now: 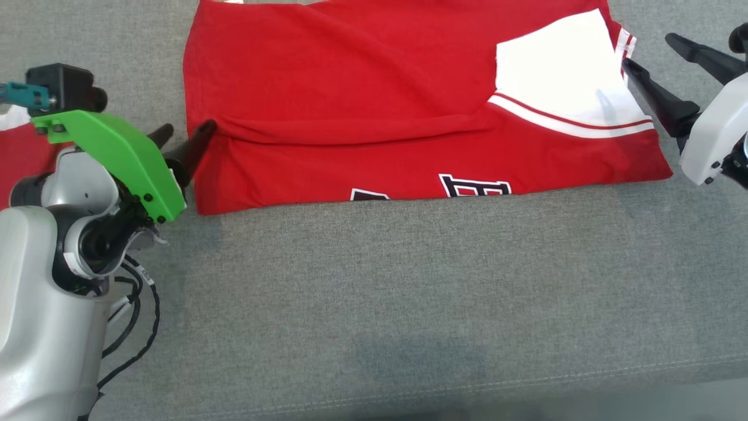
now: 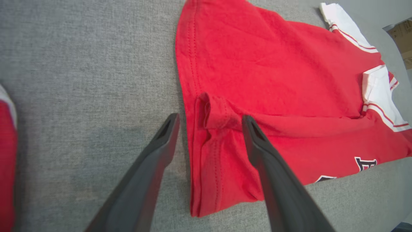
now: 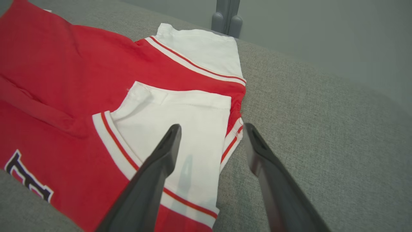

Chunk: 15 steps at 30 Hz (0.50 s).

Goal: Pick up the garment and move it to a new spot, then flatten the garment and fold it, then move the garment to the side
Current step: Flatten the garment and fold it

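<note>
The jersey's white sleeve [image 1: 561, 73] lies flat on the fabric. The jersey's red corner, on the side of the sleeve nearer my base, should be grabbed next by my right gripper.
The garment [image 1: 350, 88] is a red jersey with white sleeves and black lettering, lying folded on the grey fabric surface [image 1: 374, 292]. My left gripper [image 1: 186, 133] is open at the garment's left edge. In the left wrist view its fingers straddle a small bunched fold of the hem [image 2: 219, 112], with nothing gripped between them [image 2: 210, 116]. My right gripper [image 1: 650, 51] is open at the garment's right edge. One fingertip [image 3: 172, 135] hovers over the white sleeve [image 3: 180, 112], the other is over bare grey fabric, and the gap [image 3: 211, 126] holds nothing.
Another red and white cloth [image 1: 17, 152] lies at the far left edge, also visible beside my left fingers [image 2: 6, 154]. A grey post [image 3: 227, 16] stands beyond the surface's far edge. A cardboard box [image 2: 402, 32] sits off the surface.
</note>
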Available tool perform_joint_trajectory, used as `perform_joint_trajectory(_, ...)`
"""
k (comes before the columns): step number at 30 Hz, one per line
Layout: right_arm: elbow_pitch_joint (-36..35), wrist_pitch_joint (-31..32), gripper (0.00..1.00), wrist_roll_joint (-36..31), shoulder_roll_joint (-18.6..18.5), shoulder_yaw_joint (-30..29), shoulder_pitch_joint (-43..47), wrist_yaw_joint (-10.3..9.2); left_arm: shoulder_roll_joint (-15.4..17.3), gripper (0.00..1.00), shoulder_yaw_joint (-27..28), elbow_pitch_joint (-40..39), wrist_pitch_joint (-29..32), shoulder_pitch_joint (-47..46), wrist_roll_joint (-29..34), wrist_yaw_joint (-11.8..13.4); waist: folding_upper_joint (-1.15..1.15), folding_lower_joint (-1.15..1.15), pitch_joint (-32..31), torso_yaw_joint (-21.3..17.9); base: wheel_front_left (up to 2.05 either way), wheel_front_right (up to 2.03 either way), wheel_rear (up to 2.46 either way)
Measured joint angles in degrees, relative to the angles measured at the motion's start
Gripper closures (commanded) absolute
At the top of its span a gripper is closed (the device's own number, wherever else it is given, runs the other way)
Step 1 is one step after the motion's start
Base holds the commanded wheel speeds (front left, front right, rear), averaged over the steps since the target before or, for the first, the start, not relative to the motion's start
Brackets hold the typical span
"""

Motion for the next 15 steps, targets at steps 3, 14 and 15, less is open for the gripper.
perform_joint_trajectory(3, 0.8, -0.7, 0.00, 0.0, 0.3, 0.6, 0.0, 0.01, 0.1, 0.00, 1.5, 0.1, -1.9, -0.8, 1.3, 0.1, 0.00, 0.00, -0.8, -0.1, 0.00, 0.00, 0.00)
perform_joint_trajectory(14, 4.5, -6.8, 0.00, 0.7, 2.1, -0.4, 2.9, 0.00, 2.2, 0.00, 3.3, -1.0, -12.2, -0.2, 7.5, -0.3, 0.00, 0.00, -4.4, -0.8, 0.00, 0.00, 0.00)
perform_joint_trajectory(15, 4.8, -7.4, 0.00, 0.7, 2.1, -0.4, 3.8, 0.00, 2.2, 0.00, 3.0, -1.8, -13.8, 0.4, 8.6, -0.9, 0.00, 0.00, -4.8, -0.8, 0.00, 0.00, 0.00)
